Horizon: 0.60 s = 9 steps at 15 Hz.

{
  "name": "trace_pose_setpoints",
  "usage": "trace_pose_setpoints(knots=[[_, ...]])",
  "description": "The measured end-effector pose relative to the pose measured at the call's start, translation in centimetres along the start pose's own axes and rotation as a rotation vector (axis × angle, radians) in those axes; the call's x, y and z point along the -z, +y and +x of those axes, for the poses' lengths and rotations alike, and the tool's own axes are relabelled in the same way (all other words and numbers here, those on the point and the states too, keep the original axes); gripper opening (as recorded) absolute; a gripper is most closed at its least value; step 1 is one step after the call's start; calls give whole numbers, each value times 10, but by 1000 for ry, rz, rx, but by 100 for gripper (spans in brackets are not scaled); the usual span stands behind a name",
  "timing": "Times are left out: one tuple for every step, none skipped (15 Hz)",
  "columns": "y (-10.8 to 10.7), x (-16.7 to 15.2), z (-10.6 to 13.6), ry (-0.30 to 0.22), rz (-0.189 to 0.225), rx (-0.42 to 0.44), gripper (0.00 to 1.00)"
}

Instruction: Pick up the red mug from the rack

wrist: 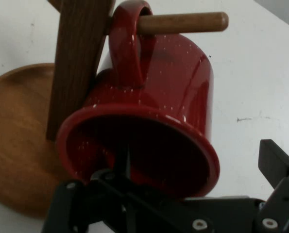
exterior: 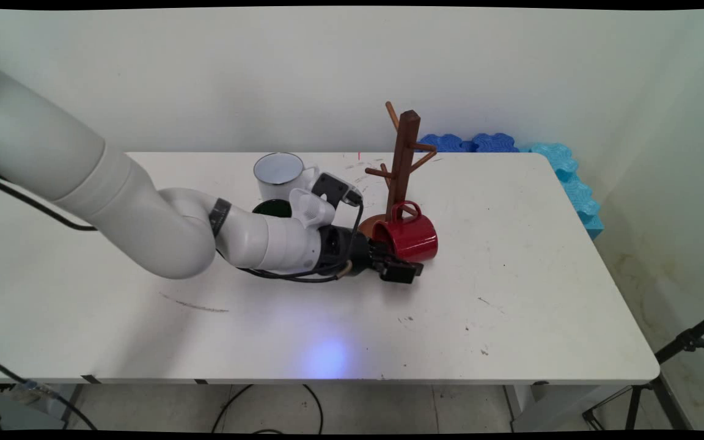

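Note:
I should grab the mug by its rim with my gripper next, so that the red mug's handle stays free to slide off the wooden peg.
A red mug hangs by its handle on the lowest peg of a brown wooden mug tree, tilted with its mouth toward my hand. My gripper is open at the mug's rim. One finger reaches into the mouth of the red mug, and the other finger stands outside its wall with a gap between them. In the hand view the tree's post and round base lie to the left of the mug.
A white mug stands behind my wrist, and a dark green mug is partly hidden by the arm. Blue foam pieces lie along the table's far right edge. A black tripod stands right of the table.

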Motion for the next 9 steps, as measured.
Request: trace_pose_setpoints(knots=[[0,-3,0,3,-5,2,100],[0,-6,1,6,-9,4,100],[0,-8,1,9,-13,5,100],[0,-10,1,12,-18,6,100],[0,-11,2,15,-22,7,100],[0,-13,2,18,-26,8,100],[1,-14,2,20,-30,8,100],[1,-15,2,22,-34,10,0],[2,-15,2,24,-39,10,0]])
